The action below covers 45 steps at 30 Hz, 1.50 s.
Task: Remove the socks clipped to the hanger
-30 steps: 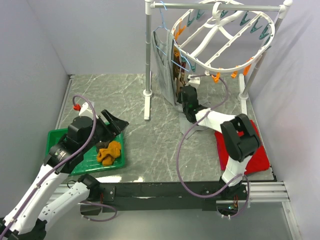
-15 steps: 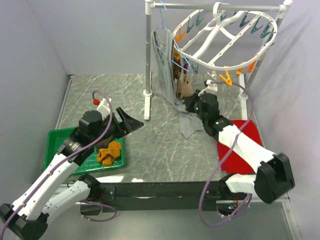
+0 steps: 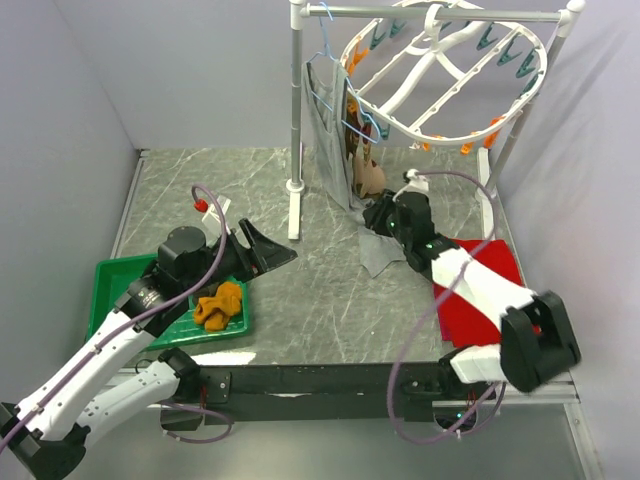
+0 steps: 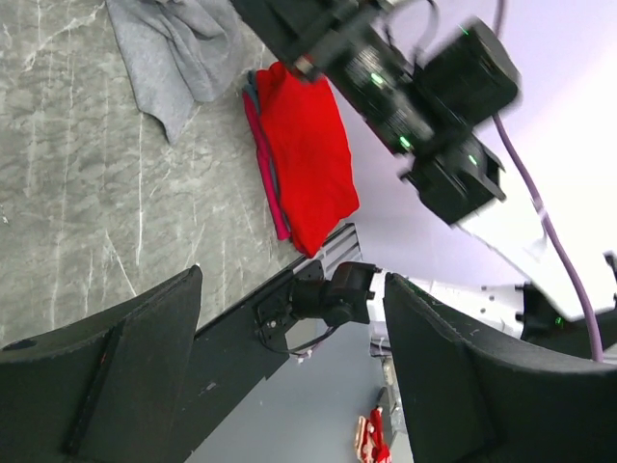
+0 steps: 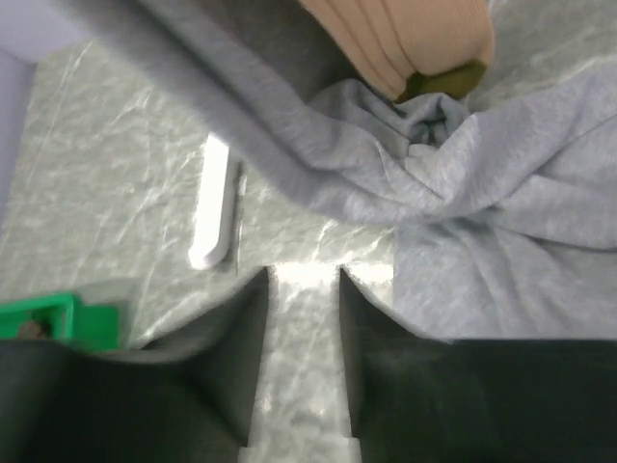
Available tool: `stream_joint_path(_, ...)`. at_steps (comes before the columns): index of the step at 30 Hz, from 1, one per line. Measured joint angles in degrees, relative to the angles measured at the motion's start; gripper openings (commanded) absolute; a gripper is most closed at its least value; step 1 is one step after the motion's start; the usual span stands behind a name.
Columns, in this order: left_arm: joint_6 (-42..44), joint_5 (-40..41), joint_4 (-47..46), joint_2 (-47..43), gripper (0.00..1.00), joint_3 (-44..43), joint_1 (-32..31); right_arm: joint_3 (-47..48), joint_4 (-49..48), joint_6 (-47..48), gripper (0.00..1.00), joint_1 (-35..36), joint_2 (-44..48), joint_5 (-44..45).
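The tan sock goes to my left gripper next: my right gripper will grab it by its dangling olive-toe end [image 3: 370, 183] [image 5: 440, 71] to hand it over, and its clip is left for removal.
The round white hanger [image 3: 440, 80] hangs tilted from the rack bar, with orange and teal clips on its rim. A tan sock [image 3: 370, 178] dangles under its left edge beside a dark sock [image 3: 352, 150]. In the right wrist view the tan sock [image 5: 400, 39] shows an olive toe above the crumpled grey top. My right gripper [image 3: 380, 215] sits just below that sock, and in its own view the right gripper [image 5: 302, 289] is open over bare marble with nothing between its fingers. Mustard-orange socks [image 3: 220, 305] lie in the green tray. My left gripper [image 3: 265, 250] [image 4: 292, 289] is open and empty, right of the tray.
A grey tank top [image 3: 335, 140] on a blue wire hanger [image 3: 325, 60] drapes down to the table. The white rack post [image 3: 296, 120] stands left of it. A red cloth [image 3: 480, 290] lies under the right arm. The green tray [image 3: 110, 275] sits at the near left.
My right gripper has opened and dropped a little below the tan sock; the right arm has swung down flat over the red cloth. The left gripper has moved right, away from the tray.
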<state>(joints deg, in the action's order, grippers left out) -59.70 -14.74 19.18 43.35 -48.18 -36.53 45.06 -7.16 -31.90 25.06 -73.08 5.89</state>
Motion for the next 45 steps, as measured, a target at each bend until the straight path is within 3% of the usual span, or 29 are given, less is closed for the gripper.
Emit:
stream_joint_path(3,0.0,0.02,-0.02,-0.02,0.82,0.09,-0.11,2.01,-2.91,0.15,0.81,-1.25,-7.5,-1.16)
stream_joint_path(5,0.04,0.07,-0.02,0.02,0.82,0.09,-0.15,3.34,-4.04,0.33,0.86,-2.4,-11.78,-1.95)
stream_joint_path(13,1.95,0.39,0.35,2.91,0.84,0.09,-0.22,17.33,-6.34,5.44,0.88,-4.46,-28.94,0.04)
stream_joint_path(17,3.58,0.63,0.74,6.05,0.84,-0.13,-0.2,22.82,-6.82,8.24,0.76,-4.72,-33.42,2.29)
stream_joint_path(21,4.87,0.52,0.79,8.96,0.84,-0.98,-0.2,27.82,-7.3,9.84,0.58,-5.33,-37.57,4.81)
stream_joint_path(23,5.22,0.2,0.63,9.9,0.84,-1.25,-0.2,28.96,-7.34,10.32,0.37,-5.66,-38.82,5.84)
stream_joint_path(24,5.46,-0.07,0.5,10.36,0.84,-1.36,-0.2,29.22,-7.45,10.49,0.18,-5.77,-39.3,6.25)
stream_joint_path(27,5.92,-0.57,0.13,11.32,0.84,-1.46,-0.2,29.57,-6.93,10.08,0.0,-5.99,-39.82,7.04)
stream_joint_path(33,6.05,-1.14,-1.4,12.63,0.84,-1.68,-0.2,26.03,-6.64,7.23,0.0,-5.97,-37.11,5.99)
stream_joint_path(45,4.0,-5.07,-9.6,13.75,0.94,-1.92,-0.46,10.86,-0.59,-0.68,0.0,-5.97,-13.88,-11.13)
